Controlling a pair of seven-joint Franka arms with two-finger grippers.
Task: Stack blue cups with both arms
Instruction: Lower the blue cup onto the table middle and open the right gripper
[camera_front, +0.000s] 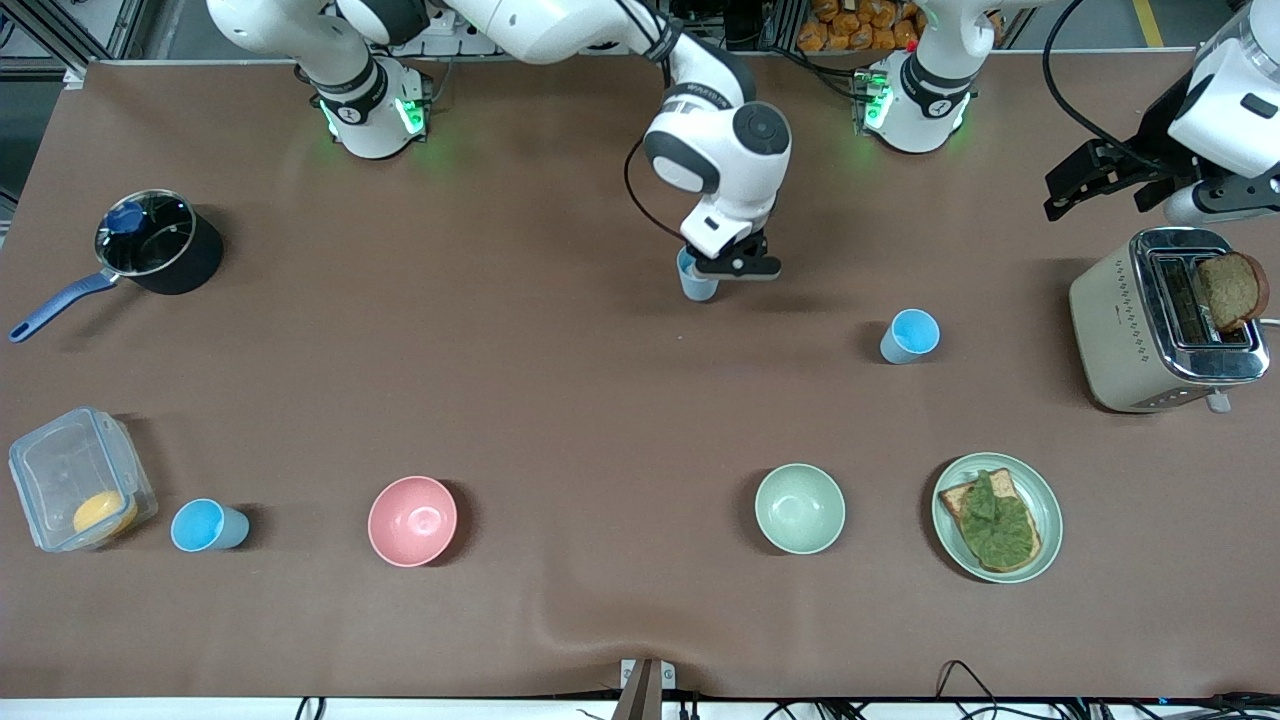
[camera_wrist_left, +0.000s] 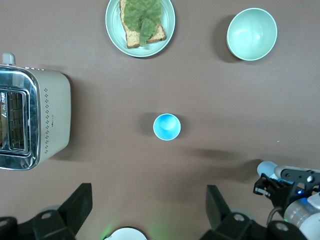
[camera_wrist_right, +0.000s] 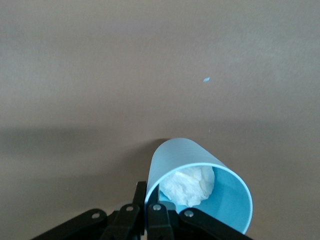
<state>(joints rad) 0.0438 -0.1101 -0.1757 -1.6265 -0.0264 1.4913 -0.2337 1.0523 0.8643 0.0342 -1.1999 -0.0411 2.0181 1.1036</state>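
Observation:
The blue cup has its base (camera_wrist_right: 186, 145) short of the small blue mark (camera_wrist_right: 206, 79), so it is too early to release; first my right gripper moves the cup over that mark.
My right gripper (camera_front: 722, 268) (camera_wrist_right: 152, 200) is shut on the rim of a blue cup (camera_front: 696, 278) (camera_wrist_right: 200, 182), one finger inside and one outside. The cup holds a crumpled white bit and sits low near the table's middle; whether it touches the table I cannot tell. A brighter blue cup (camera_front: 909, 336) (camera_wrist_left: 166, 126) stands upright toward the left arm's end. A third blue cup (camera_front: 208, 526) stands near the front edge at the right arm's end. My left gripper (camera_front: 1078, 186) (camera_wrist_left: 148, 207) hangs open and empty, up in the air by the toaster.
A toaster (camera_front: 1150, 320) (camera_wrist_left: 35, 125) with a bread slice stands at the left arm's end. Along the front edge stand a plate (camera_front: 1045, 500) of topped toast, a pale green bowl (camera_front: 799, 508), a pink bowl (camera_front: 412, 520) and a plastic box (camera_front: 75, 480). A black pot (camera_front: 160, 250) is at the right arm's end.

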